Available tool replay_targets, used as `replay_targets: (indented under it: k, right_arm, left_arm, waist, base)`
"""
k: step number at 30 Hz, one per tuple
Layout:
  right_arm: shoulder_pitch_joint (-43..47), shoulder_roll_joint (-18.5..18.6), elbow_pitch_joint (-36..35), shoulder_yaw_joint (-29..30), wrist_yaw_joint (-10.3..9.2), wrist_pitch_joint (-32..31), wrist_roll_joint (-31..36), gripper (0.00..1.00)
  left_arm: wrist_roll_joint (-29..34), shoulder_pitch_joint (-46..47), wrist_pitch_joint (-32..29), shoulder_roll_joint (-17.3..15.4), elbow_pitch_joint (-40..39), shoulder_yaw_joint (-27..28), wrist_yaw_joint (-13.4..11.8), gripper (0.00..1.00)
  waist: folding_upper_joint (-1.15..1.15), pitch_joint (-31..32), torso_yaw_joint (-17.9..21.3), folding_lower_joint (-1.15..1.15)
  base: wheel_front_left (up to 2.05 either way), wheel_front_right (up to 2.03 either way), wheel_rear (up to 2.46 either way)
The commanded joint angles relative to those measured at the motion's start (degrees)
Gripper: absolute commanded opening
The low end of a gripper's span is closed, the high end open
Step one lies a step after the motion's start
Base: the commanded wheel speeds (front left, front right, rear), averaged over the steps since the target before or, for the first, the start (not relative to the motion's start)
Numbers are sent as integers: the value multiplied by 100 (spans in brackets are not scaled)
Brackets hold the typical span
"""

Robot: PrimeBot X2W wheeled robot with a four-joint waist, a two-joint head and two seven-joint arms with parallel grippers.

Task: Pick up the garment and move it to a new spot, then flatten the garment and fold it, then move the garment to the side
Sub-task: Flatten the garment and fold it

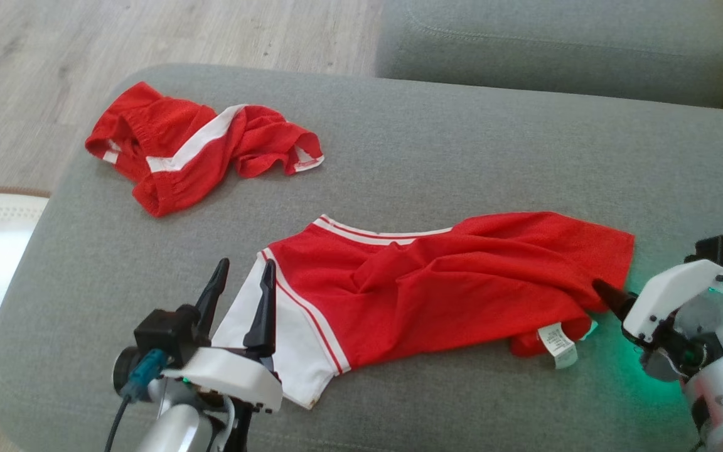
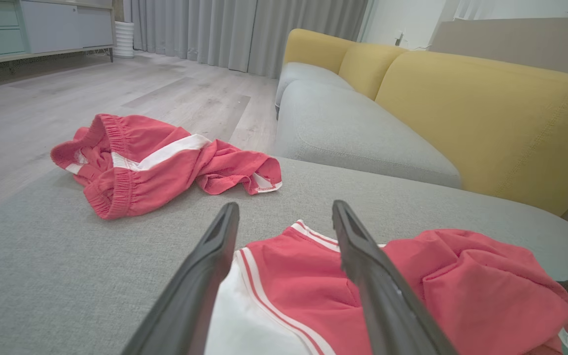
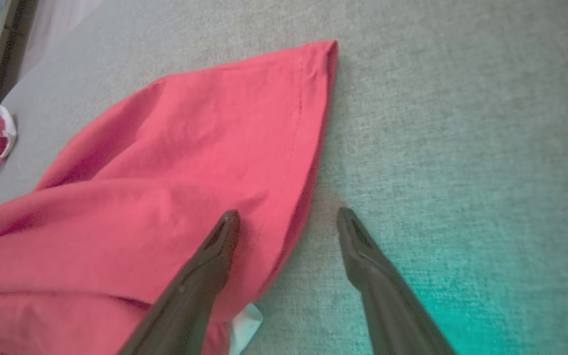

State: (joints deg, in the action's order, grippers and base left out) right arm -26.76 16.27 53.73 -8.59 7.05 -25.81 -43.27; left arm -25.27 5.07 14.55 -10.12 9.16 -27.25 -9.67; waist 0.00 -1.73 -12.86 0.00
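The crumpled red jersey [image 1: 442,279] needs to be flattened for folding, so my right gripper should grab its bottom hem next.
The garment [image 1: 449,282], a red jersey with white side panels and white trim, lies crumpled across the near part of the grey cushion [image 1: 462,138]. My left gripper [image 1: 245,267] stands open over its white left end, which shows between the fingers in the left wrist view, garment [image 2: 289,291], gripper [image 2: 285,207]. My right gripper [image 1: 609,295] is open at the garment's right hem. In the right wrist view this gripper [image 3: 288,213] straddles that hem of the garment [image 3: 190,148], one finger over the red cloth and the other over bare cushion. Nothing is held.
Crumpled red shorts [image 1: 192,144] with a white stripe lie at the cushion's far left, also in the left wrist view [image 2: 141,162]. A white label [image 1: 559,345] sticks out of the jersey's near edge. Another grey seat [image 1: 556,44] lies beyond, with a yellow backrest [image 2: 486,113]. Wood floor [image 1: 22,75] lies left.
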Motion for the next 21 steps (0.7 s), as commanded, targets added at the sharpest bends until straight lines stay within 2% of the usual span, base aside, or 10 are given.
replay_targets:
  k: [1, 3, 4, 5, 6, 14, 21]
  right_arm:
    - [-274, -18, -51, -57, 44, -75, 26, 100]
    - [-326, -116, 23, -1, 44, -132, -71, 100]
    - [-329, -156, 31, -1, 44, -168, -120, 84]
    - [-326, -184, 7, 1, 44, -177, -177, 38]
    - [-322, -190, -26, 8, 44, -146, -220, 0]
    - [-553, 64, -474, 35, 44, 292, -395, 0]
    - [-1492, 533, -747, 28, 44, 662, -336, 0]
  left_arm:
    - [76, 191, 44, 17, -142, 290, 40, 100]
    - [160, 163, 44, 88, -108, 381, 105, 100]
    - [201, 151, 44, 119, -90, 422, 141, 100]
    - [238, 138, 44, 151, -67, 459, 175, 100]
    - [275, 131, 44, 181, -46, 490, 207, 100]
    - [525, 94, 44, 421, 59, 659, 425, 100]
    - [720, 211, 44, 611, -26, 666, 554, 100]
  waist:
    - [0, -34, -47, 0]
    - [0, -66, -95, 0]
    - [0, -75, -116, 0]
    - [0, -87, -139, 0]
    - [0, -98, -162, 0]
    - [0, -253, -377, 0]
    - [0, -815, -701, 0]
  base:
    - [0, 0, 0]
    - [0, 0, 0]
    - [0, 0, 0]
    - [0, 0, 0]
    - [0, 0, 0]
    - [0, 0, 0]
    - [0, 0, 0]
